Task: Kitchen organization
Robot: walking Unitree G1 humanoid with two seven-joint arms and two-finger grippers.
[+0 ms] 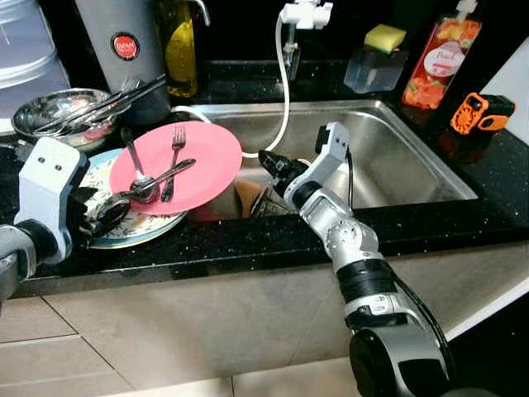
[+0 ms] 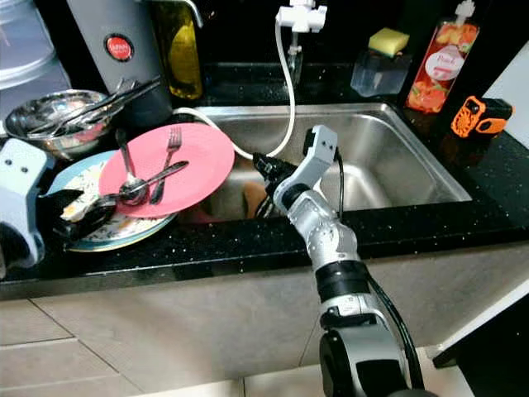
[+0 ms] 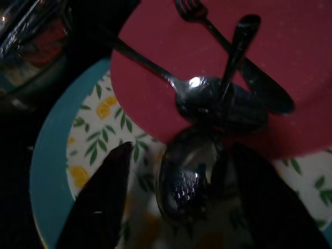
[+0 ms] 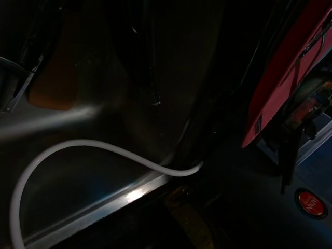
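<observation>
The large steel spoon's handle lies across another spoon and a fork, so my left gripper will grab its clear-standing bowl next.
A pink plate (image 1: 202,157) lies tilted on a teal-rimmed leaf-patterned plate (image 1: 145,225) on the black counter, left of the sink, and overhangs the sink's edge. On it lie a fork (image 1: 175,149) and two crossed spoons (image 1: 140,178). One spoon's bowl is over the patterned plate at the pink plate's near edge. My left gripper (image 3: 181,150) is open, one finger on each side of that spoon's bowl. My right gripper (image 1: 274,168) reaches into the steel sink (image 1: 397,157), just right of the pink plate and near the white hose (image 1: 286,91).
A steel bowl (image 1: 62,112) with utensils stands behind the plates, beside a grey appliance (image 1: 124,41) and an oil bottle (image 1: 180,45). A sponge in a holder (image 1: 380,54), a soap bottle (image 1: 442,58) and an orange-black tool (image 1: 481,113) sit around the sink. An orange-brown item (image 1: 246,197) lies in the sink.
</observation>
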